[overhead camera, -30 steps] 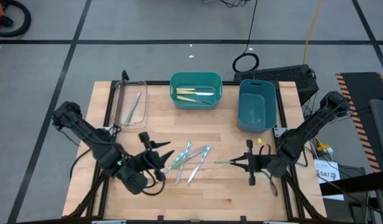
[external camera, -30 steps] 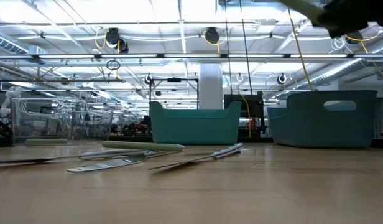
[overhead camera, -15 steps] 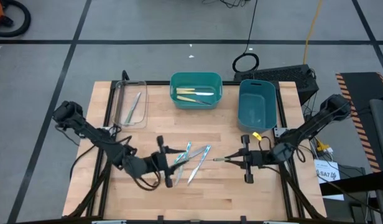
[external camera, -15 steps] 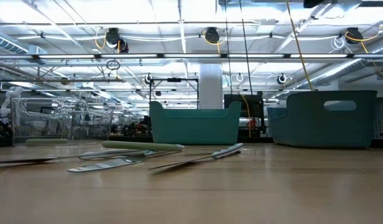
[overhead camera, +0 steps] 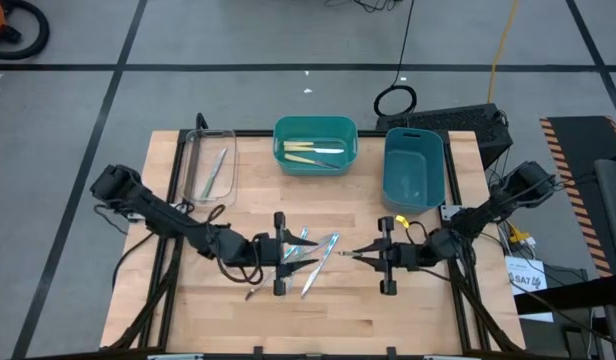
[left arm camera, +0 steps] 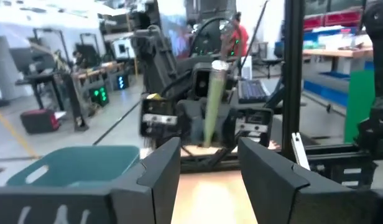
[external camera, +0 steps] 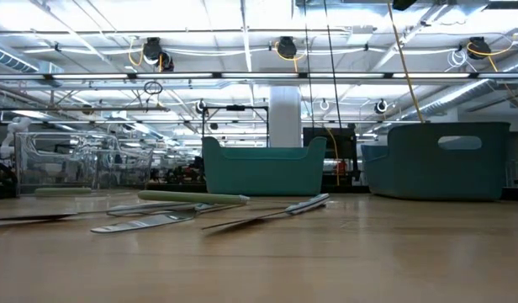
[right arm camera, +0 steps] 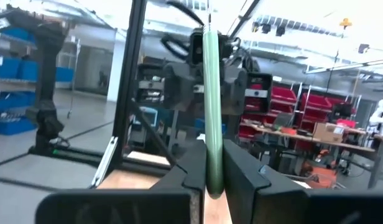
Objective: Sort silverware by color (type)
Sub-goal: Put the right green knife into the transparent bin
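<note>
I should grab the utensil's pale green handle (left arm camera: 213, 102) with my left gripper next, so that I can sort the utensil into the clear tray.
Several utensils with light blue and pale green handles (overhead camera: 310, 258) lie flat on the table's middle, also in the low view (external camera: 200, 210). My left gripper (overhead camera: 291, 254) is open and hangs over their left ends, pointing toward the table's right (left arm camera: 210, 155). My right gripper (overhead camera: 374, 255) faces it from the right, shut on a pale green-handled utensil (overhead camera: 360, 253). The left wrist view shows that utensil (left arm camera: 211, 102) straight ahead. Both grippers are above the low view's frame. My right gripper pinches the utensil's pale green handle (right arm camera: 212, 146) between its two fingers (right arm camera: 190, 165). The fingers come level from the table's right and lie along the utensil. The utensil sticks out past the fingertips toward the table's left, lifted clear of the table.
A teal bin (overhead camera: 279, 150) at the far middle holds yellow-handled utensils (overhead camera: 310, 151). A blue bin (overhead camera: 435, 170) stands to its right. A clear tray (overhead camera: 193, 165) at the far left holds one utensil (overhead camera: 215, 172). Bare wood lies along the near edge.
My left gripper has moved toward the table's right, from left of the loose utensils to over their left ends. My right gripper has carried the green-handled utensil a little toward the table's left. The utensils on the table have stayed put.
</note>
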`<state>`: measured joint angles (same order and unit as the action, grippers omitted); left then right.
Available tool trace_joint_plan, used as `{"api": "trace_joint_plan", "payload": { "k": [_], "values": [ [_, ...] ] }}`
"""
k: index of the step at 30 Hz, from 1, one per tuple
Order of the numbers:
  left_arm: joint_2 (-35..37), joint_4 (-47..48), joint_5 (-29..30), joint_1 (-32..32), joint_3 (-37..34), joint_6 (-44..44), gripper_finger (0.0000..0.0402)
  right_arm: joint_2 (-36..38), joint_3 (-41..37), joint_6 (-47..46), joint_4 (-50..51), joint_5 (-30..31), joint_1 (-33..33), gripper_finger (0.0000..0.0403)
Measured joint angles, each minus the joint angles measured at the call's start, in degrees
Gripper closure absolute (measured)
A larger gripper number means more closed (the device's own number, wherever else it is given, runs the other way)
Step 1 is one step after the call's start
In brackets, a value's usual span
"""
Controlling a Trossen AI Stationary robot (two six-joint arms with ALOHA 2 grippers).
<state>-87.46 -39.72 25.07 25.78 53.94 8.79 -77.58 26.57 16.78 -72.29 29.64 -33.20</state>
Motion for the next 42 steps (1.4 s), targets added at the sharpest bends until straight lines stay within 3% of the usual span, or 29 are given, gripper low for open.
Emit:
{"api": "trace_joint_plan", "payload": {
  "k": [7,19,33,37,42],
  "values": [
    [-6.8,-11.7,-0.6,-0.8,1.5,3.4,0.0232,-6.4,0.9,-0.5,-6.8,-2.0,2.1,0.0377],
    [-13.2,-13.0,-0.9,-2.7,6.8,2.7,0.0236,-9.8,3.2,-0.9,-7.6,-2.9,3.2,0.0377],
    [-13.5,-12.8,-3.0,-2.7,7.0,4.2,0.0366,-9.8,3.2,0.4,-7.6,-2.9,3.2,0.0376],
    [-13.4,-11.8,-2.9,-2.8,7.0,4.2,0.0366,-9.8,3.2,0.4,-6.9,-1.8,3.2,0.034],
    [-9.9,-4.6,-1.3,-3.2,7.0,3.5,0.0366,-9.7,3.2,-0.9,-5.8,6.0,3.2,0.0281]
  ]
}}
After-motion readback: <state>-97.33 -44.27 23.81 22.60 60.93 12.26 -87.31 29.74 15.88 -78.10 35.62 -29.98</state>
